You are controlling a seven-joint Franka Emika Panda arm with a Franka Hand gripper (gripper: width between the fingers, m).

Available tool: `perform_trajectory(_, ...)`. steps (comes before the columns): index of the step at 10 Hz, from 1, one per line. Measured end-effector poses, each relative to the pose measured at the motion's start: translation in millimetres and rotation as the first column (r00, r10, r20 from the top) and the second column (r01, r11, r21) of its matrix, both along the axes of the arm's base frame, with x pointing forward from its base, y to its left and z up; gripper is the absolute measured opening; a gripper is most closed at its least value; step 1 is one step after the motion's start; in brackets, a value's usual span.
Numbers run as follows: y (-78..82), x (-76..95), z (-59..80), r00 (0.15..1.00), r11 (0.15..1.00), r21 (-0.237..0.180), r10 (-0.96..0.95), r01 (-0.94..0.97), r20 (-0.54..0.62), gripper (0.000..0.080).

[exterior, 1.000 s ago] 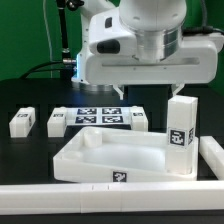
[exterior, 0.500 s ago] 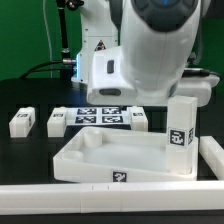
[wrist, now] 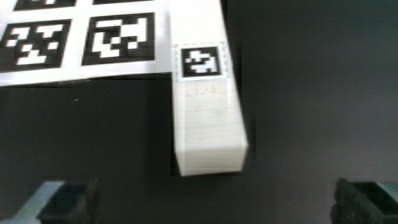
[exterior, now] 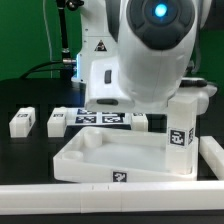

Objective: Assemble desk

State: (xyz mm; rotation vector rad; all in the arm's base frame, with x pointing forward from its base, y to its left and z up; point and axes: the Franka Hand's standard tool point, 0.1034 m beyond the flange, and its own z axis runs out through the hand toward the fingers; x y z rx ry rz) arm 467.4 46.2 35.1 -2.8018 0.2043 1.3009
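Observation:
I should move my gripper about 3 cm toward the black-and-white tag on the lying leg and lower it about 2 cm before I close it on the leg, because its open fingers are still hanging above the leg.
The desk's white rimmed tabletop (exterior: 115,155) lies near the front of the table. One blocky tagged leg (exterior: 180,135) stands upright in its corner at the exterior view's right. Three more legs lie loose behind it (exterior: 22,122) (exterior: 56,121) (exterior: 140,121). In the wrist view a lying leg (wrist: 210,115), tag up, sits beside the marker board (wrist: 89,40). My gripper (wrist: 210,205) hangs above it, open, with dark fingertips (wrist: 50,205) wide apart and nothing between them. In the exterior view the arm's body (exterior: 150,55) hides the gripper.
The marker board (exterior: 100,117) lies flat behind the tabletop between the loose legs. A long white rail (exterior: 100,200) runs along the front edge and another piece (exterior: 212,155) stands at the exterior view's right. The table surface is black.
The arm has swung toward the camera and fills more of the exterior view. The gripper stays open. No desk part has moved.

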Motion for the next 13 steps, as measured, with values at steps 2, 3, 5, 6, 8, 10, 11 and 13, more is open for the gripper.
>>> perform_trajectory(2, 0.3, -11.2, -10.0, 1.000, 1.000, -0.004, -0.001, 0.001, -0.006, 0.0649)
perform_trajectory(3, 0.8, -15.2, -11.9, 1.000, 1.000, -0.005, -0.002, 0.002, -0.014, 0.0649)
perform_trajectory(5, 0.9, -18.4, -14.1, 1.000, 1.000, -0.006, -0.002, 0.002, -0.022, 0.0649)
perform_trajectory(6, 1.6, -21.9, -15.9, 1.000, 1.000, -0.007, -0.003, 0.003, -0.029, 0.0649)
perform_trajectory(8, 4.3, -27.0, -18.5, 0.999, 1.000, -0.005, 0.000, -0.001, -0.038, 0.0649)
perform_trajectory(10, 4.2, -30.2, -20.5, 0.999, 1.000, -0.005, 0.000, 0.000, -0.042, 0.0649)
perform_trajectory(11, 3.9, -30.3, -20.8, 0.999, 1.000, -0.005, 0.000, 0.000, -0.043, 0.0649)
perform_trajectory(13, 3.7, -30.3, -20.8, 0.999, 1.000, -0.005, -0.001, 0.001, -0.043, 0.0640)
